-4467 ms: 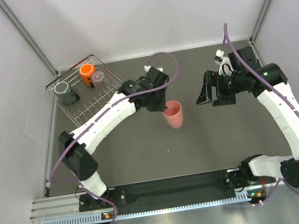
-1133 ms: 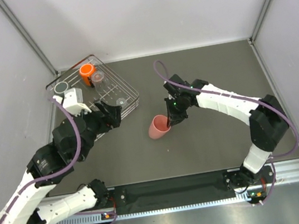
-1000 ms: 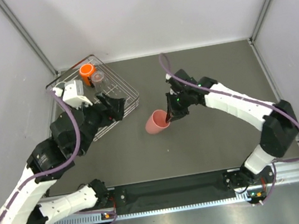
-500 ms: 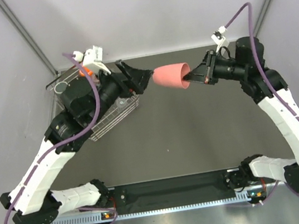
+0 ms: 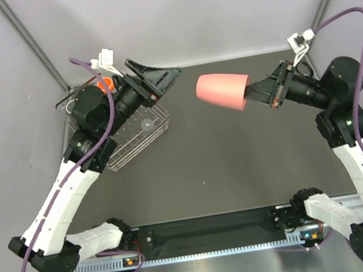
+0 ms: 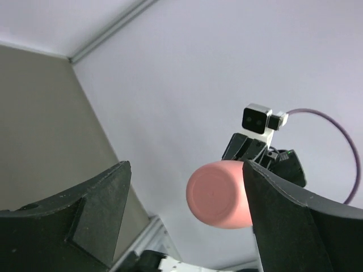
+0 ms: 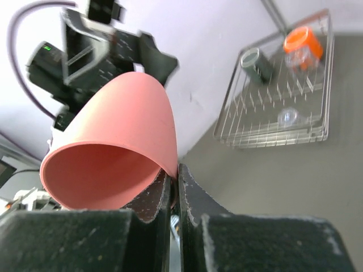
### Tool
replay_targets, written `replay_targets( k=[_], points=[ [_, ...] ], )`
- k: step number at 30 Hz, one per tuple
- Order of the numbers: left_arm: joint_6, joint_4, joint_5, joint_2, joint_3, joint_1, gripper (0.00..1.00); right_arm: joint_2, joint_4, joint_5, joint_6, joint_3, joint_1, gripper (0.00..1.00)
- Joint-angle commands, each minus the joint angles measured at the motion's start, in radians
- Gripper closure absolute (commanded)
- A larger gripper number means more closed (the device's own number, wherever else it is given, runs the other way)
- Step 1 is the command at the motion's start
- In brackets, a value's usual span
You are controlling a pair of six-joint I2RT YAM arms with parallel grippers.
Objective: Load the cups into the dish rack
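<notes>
My left gripper reaches the pink cup next and grabs it by its base (image 5: 205, 90). That leaves the cup's rim free to rest on the dish rack (image 5: 137, 139).
A pink cup (image 5: 221, 92) hangs sideways high over the table, its bottom toward the left arm. My right gripper (image 5: 255, 92) is shut on the cup's rim (image 7: 119, 130), one finger inside and one outside. My left gripper (image 5: 170, 79) is open and faces the cup's bottom (image 6: 218, 194) from a short distance without touching it. The dish rack (image 5: 137, 139) stands at the back left. It holds an orange mug (image 7: 303, 38), a dark grey cup (image 7: 252, 61) and two clear tumblers (image 7: 288, 117). From above, the left arm hides the grey cup.
Grey walls with slanted metal poles (image 5: 35, 45) close in the table on three sides. A purple cable (image 5: 349, 22) loops off the right wrist. The mounting rail (image 5: 203, 232) runs along the near edge.
The right gripper has taken the pink cup from the left one, turned it sideways and drawn it up to the right. The left arm has risen above the rack, open jaws toward the cup.
</notes>
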State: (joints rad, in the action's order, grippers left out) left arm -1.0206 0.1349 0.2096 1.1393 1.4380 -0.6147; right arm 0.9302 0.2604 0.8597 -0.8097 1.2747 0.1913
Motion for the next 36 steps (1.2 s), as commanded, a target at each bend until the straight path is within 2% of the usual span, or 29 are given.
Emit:
replay_targets(
  k=[1,9,13,26,36],
  points=[
    [-0.220,-0.181,0.048,0.011,-0.028,0.006,0.16,-0.025,-0.253,-0.080,-0.048,-0.025,-0.007,1.00],
    [-0.323,-0.386,-0.004,-0.009,-0.108,0.003,0.14,0.044,-0.352,-0.157,-0.049,0.012,0.034,1.00],
    [-0.357,-0.432,0.007,0.003,-0.134,0.004,0.11,0.071,-0.383,-0.189,-0.048,0.023,0.076,1.00],
    [-0.401,-0.462,0.054,0.048,-0.116,-0.005,0.09,0.124,-0.398,-0.257,-0.002,0.043,0.187,1.00],
    [-0.414,-0.446,0.056,0.054,-0.119,-0.025,0.11,0.127,-0.366,-0.291,0.035,0.066,0.218,1.00]
  ],
)
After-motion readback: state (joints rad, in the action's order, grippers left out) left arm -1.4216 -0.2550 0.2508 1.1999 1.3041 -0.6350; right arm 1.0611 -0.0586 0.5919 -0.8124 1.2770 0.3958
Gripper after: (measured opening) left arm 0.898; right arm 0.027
